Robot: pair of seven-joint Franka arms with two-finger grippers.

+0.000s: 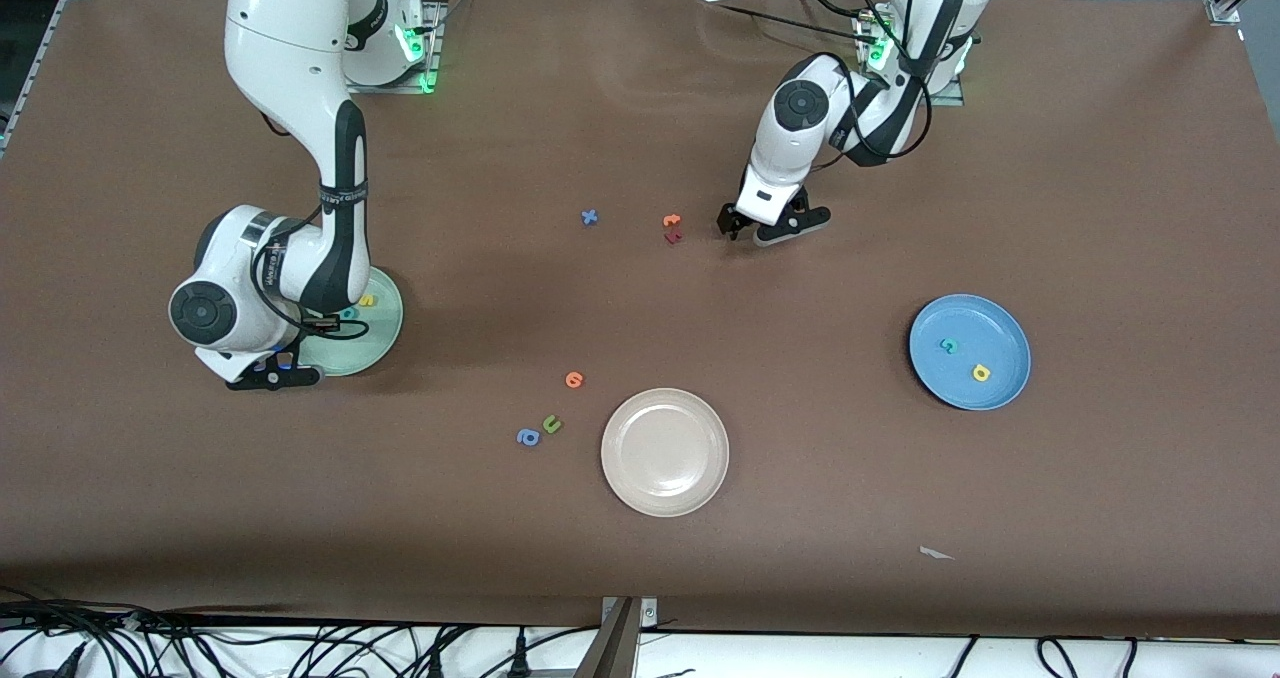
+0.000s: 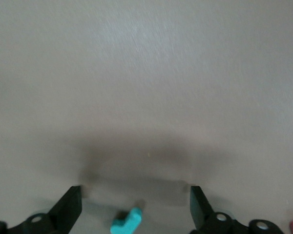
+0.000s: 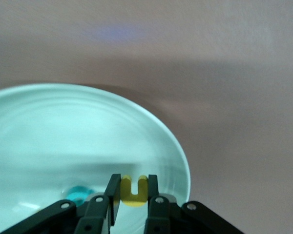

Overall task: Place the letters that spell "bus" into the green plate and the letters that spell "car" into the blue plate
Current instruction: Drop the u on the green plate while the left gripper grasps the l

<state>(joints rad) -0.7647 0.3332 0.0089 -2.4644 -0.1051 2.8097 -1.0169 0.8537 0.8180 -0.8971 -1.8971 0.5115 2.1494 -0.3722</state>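
The left gripper grabs the teal "r" by its stem [image 2: 123, 225] next, to spell "car" in the blue plate.
My right gripper [image 3: 134, 183] is shut on the yellow "u" [image 3: 134, 191] low over the green plate [image 3: 49, 126]. A teal letter [image 3: 78, 193] lies in that plate beside the fingers. In the front view this gripper [image 1: 340, 321] is over the green plate [image 1: 385, 336], where a yellow letter [image 1: 368, 300] and a teal one [image 1: 349, 312] show by the arm. My left gripper [image 2: 136, 192] stands open, low over the table, with the teal "r" [image 2: 128, 222] lying between its fingers [image 2: 68, 207]. The blue plate [image 1: 1000, 328] holds the teal "c" [image 1: 947, 345] and the yellow "a" [image 1: 981, 372].
A beige plate [image 1: 665, 451] sits nearest the front camera. An orange round letter [image 1: 574, 380], a green "u" [image 1: 551, 423] and a blue "a" [image 1: 527, 438] lie beside it. A blue "x" [image 1: 590, 217], an orange letter [image 1: 672, 221] and a red one [image 1: 673, 237] lie by the left gripper [image 1: 765, 228].
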